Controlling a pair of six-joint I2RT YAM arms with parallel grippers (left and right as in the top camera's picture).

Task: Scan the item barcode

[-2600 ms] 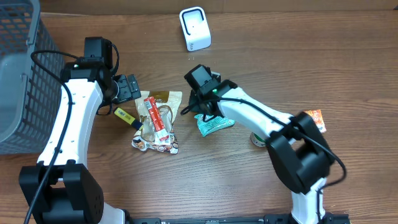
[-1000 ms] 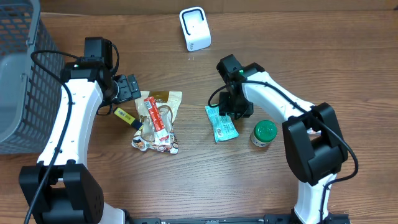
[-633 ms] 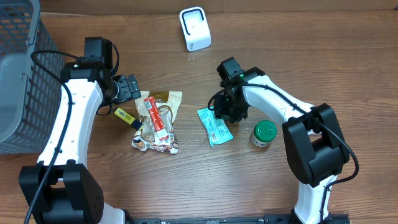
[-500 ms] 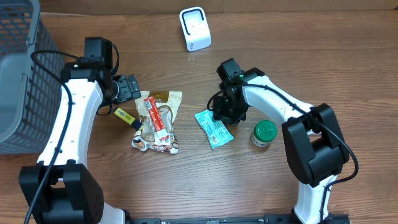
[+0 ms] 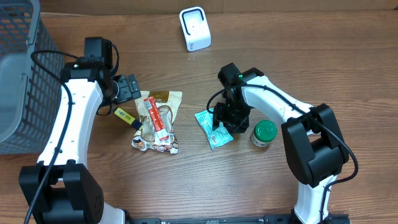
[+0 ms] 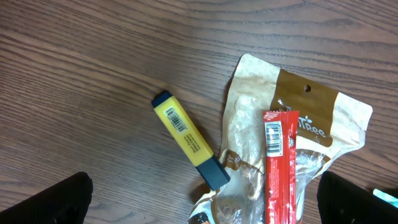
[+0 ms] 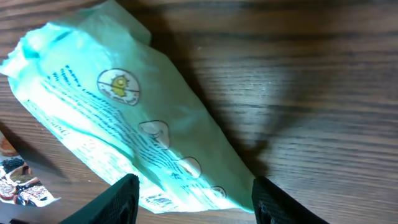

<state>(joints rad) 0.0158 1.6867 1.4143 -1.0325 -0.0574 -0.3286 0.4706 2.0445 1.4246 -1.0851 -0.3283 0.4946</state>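
Note:
I need to move my right gripper about 2 cm outward and lower it about 1 cm before I close it on the teal packet (image 5: pixel 210 129) (image 7: pixel 134 127), because its fingers stop above the packet.
A teal packet (image 5: pixel 210 129) lies flat and askew on the wood, printed side up in the right wrist view (image 7: pixel 124 124). My right gripper (image 5: pixel 226 118) hangs low over its right end, jaws open; the two black fingers (image 7: pixel 119 200) stand either side of the packet's near end (image 7: pixel 196 205) without clamping it. The white scanner (image 5: pixel 194 28) stands at the back of the table. My left gripper (image 5: pixel 129 87) is wide open above a yellow highlighter (image 6: pixel 189 140) and holds nothing (image 6: pixel 208 202).
A brown snack bag (image 5: pixel 163 106) with a red bar (image 5: pixel 155 119) on it lies beside the highlighter (image 5: pixel 127 118). A green-lidded jar (image 5: pixel 264 132) stands just right of the right gripper. A grey mesh basket (image 5: pixel 15 74) fills the left edge.
The teal packet has slid left and turned askew. My right gripper came toward the table's front over it and its jaws stand wider. The left arm has not moved.

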